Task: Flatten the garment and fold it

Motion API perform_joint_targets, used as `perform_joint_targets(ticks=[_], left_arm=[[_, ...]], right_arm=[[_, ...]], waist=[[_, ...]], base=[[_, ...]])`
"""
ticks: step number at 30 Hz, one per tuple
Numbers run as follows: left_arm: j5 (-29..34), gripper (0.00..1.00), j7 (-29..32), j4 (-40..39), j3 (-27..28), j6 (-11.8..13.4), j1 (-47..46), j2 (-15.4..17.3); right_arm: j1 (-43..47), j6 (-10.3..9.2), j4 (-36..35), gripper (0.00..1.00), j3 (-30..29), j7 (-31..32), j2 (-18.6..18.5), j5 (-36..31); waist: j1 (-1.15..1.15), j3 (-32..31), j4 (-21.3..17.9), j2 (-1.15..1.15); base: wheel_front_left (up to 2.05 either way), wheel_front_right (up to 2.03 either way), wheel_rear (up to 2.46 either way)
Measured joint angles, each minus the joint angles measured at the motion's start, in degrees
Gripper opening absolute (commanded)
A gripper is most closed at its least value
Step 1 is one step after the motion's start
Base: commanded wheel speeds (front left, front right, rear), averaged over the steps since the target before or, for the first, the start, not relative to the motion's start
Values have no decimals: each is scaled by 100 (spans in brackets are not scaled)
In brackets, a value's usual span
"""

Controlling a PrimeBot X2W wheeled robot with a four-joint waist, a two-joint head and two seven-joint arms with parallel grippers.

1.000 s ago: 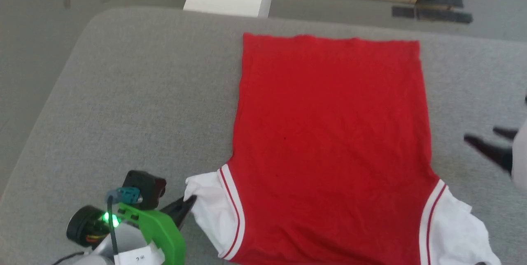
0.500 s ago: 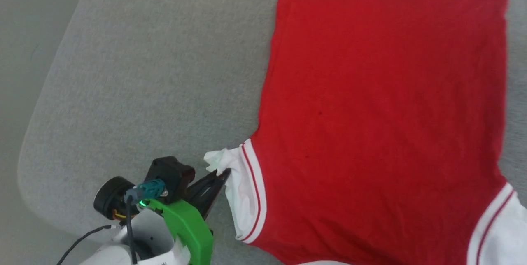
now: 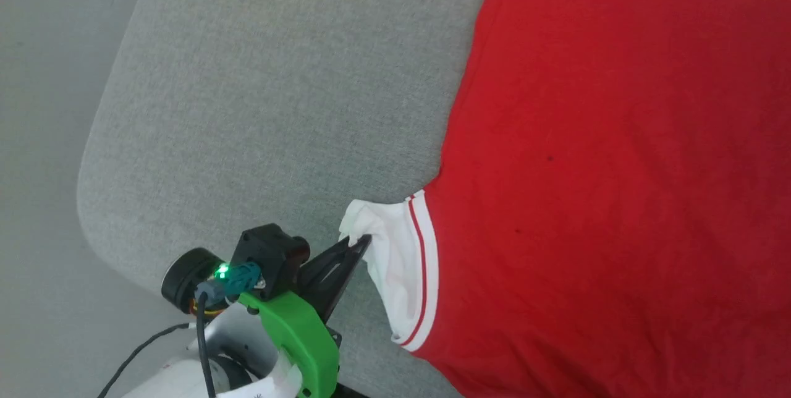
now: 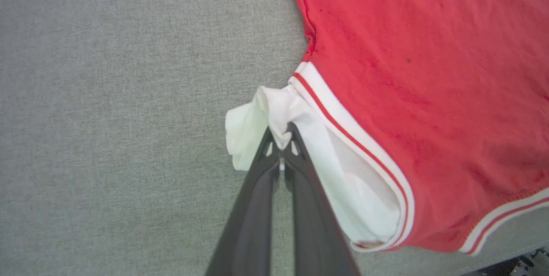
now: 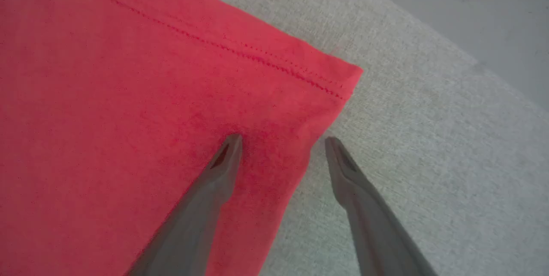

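Note:
The right gripper will next grab the garment by its side edge near the hem corner (image 5: 301, 165), because the broad red cloth is lying flat on the tabletop.
The garment (image 3: 605, 157), a red jersey with white striped sleeves, lies flat on the grey padded table (image 3: 278, 76), plain red side up. At the lower middle of the head view my left gripper (image 3: 361, 242) is shut on the bunched white sleeve (image 3: 395, 262). The left wrist view shows the same grip: the left gripper (image 4: 281, 136) pinches a fold of the sleeve (image 4: 266, 113). In the right wrist view my right gripper (image 5: 283, 143) stands open, straddling the garment's (image 5: 128, 96) side edge near a hem corner (image 5: 343, 79), one finger over the cloth and one over the table.
The table's rounded corner (image 3: 93, 200) lies left of my left arm, with grey floor (image 3: 43, 76) beyond it. Bare table surface (image 4: 107, 96) stretches left of the sleeve. Floor (image 5: 493, 19) also lies past the table edge in the right wrist view.
The head camera has swung down and left, so the garment now sits further right and the right gripper has left the head view. The left gripper keeps its hold on the sleeve.

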Motion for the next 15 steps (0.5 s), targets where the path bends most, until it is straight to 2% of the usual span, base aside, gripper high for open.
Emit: perform_joint_targets(ticks=[6, 7, 8, 15], left_arm=[[8, 0, -73, 2, -14, -7, -44, -57], [8, 0, -93, 4, -15, -7, -44, -66], [8, 0, -98, 8, -14, -7, -44, -74], [7, 0, -99, 43, -13, -5, -55, -101]], right_arm=[[-180, 0, -15, 100, 86, -60, -157, -24], [-188, 0, -15, 59, 88, -60, -175, -21], [-203, -1, -22, 0, 104, -60, -188, -15], [-199, 0, -1, 0, 179, -57, -182, 105]], waist=[[0, 231, 161, 0], [-1, 251, 176, 0], [-1, 270, 191, 0], [-1, 235, 171, 0]], base=[[0, 0, 0], [0, 0, 0], [0, 0, 0], [0, 0, 0]])
